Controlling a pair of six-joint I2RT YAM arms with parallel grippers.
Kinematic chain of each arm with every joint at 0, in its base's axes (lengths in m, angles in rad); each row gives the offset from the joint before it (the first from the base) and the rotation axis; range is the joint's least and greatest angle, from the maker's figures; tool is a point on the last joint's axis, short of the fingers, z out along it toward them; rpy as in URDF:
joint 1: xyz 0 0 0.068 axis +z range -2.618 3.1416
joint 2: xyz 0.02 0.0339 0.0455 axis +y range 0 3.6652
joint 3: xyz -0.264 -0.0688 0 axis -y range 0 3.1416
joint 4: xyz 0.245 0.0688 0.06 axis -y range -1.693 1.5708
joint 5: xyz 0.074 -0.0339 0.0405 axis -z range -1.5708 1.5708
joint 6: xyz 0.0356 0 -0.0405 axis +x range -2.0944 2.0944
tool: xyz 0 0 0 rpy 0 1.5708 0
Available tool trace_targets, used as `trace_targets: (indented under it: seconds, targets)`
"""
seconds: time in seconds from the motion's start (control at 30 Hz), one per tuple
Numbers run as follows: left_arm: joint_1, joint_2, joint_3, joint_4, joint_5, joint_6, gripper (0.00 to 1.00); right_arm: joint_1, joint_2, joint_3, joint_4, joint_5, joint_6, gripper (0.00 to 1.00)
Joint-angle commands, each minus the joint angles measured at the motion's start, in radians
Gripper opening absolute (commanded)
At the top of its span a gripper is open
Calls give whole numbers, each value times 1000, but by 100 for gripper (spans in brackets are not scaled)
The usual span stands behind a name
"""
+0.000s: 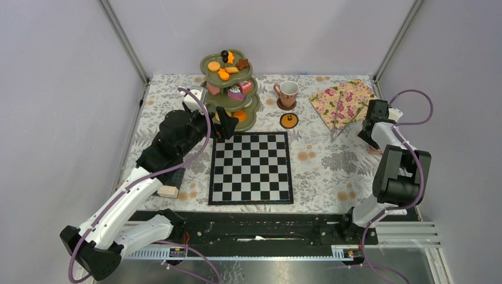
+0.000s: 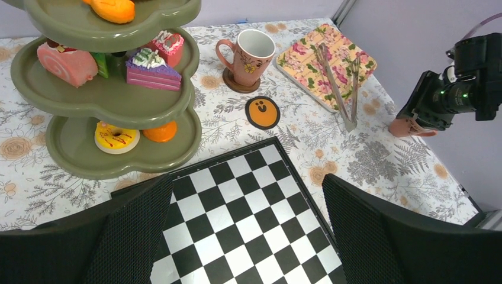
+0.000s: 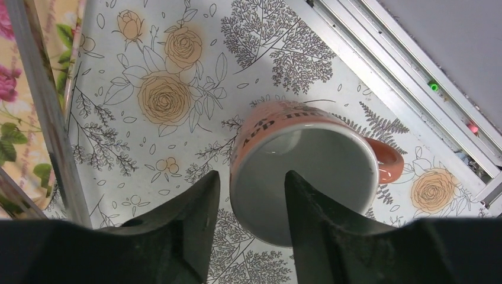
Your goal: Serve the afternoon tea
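The second pink cup would stay on the tabletop if the right gripper lifted now, because the right gripper's fingers stand apart on both sides of that cup's rim [image 3: 233, 198].
The olive-green three-tier stand [image 1: 253, 120] is at the back centre, with orange pastries [image 1: 224, 74] on top and a pink cake [image 1: 240, 90] on the middle tier. The left wrist view shows the stand [image 2: 89, 97], a pink roll [image 2: 59, 59], a purple cake slice [image 2: 153, 68] and a yellow donut [image 2: 116, 136]. A pink cup [image 1: 288, 93] stands on a brown coaster. My left gripper [image 1: 228, 127] is open and empty over the chessboard corner by the stand [image 2: 245, 183]. My right gripper [image 3: 251, 177] is open astride the rim of a second pink cup [image 3: 308, 171], one finger inside.
A black-and-white chessboard [image 1: 251, 167] lies in the middle. A floral napkin [image 1: 342, 102] with metal tongs [image 2: 337, 86] lies at the back right. An orange round coaster [image 1: 288, 120] lies before the cup. A beige block [image 1: 168, 191] lies near the left arm.
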Motion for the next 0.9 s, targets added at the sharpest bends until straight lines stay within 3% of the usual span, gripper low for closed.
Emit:
trace_targets:
  seconds: [0.0,0.1,0.23,0.37,0.63,0.87]
  targets:
    - [-5,-16,69,19,21,-15,99,-3,13,52,11,8,-24,47]
    - [-5,-4,90,16,24,-10,99,-3,20,60,11,19,-49,38]
    - [-4,10,93,17,28,-6,99,-3,29,66,-29,-72,-56,14]
    - [-5,20,75,18,24,0,99,-3,8,40,-33,-140,-66,0]
    - [-5,2,42,14,7,10,99,56,-153,47,-61,-224,-94,0]
    - [-5,-55,29,-32,-16,-6,99,387,-233,163,-87,-181,-75,0]
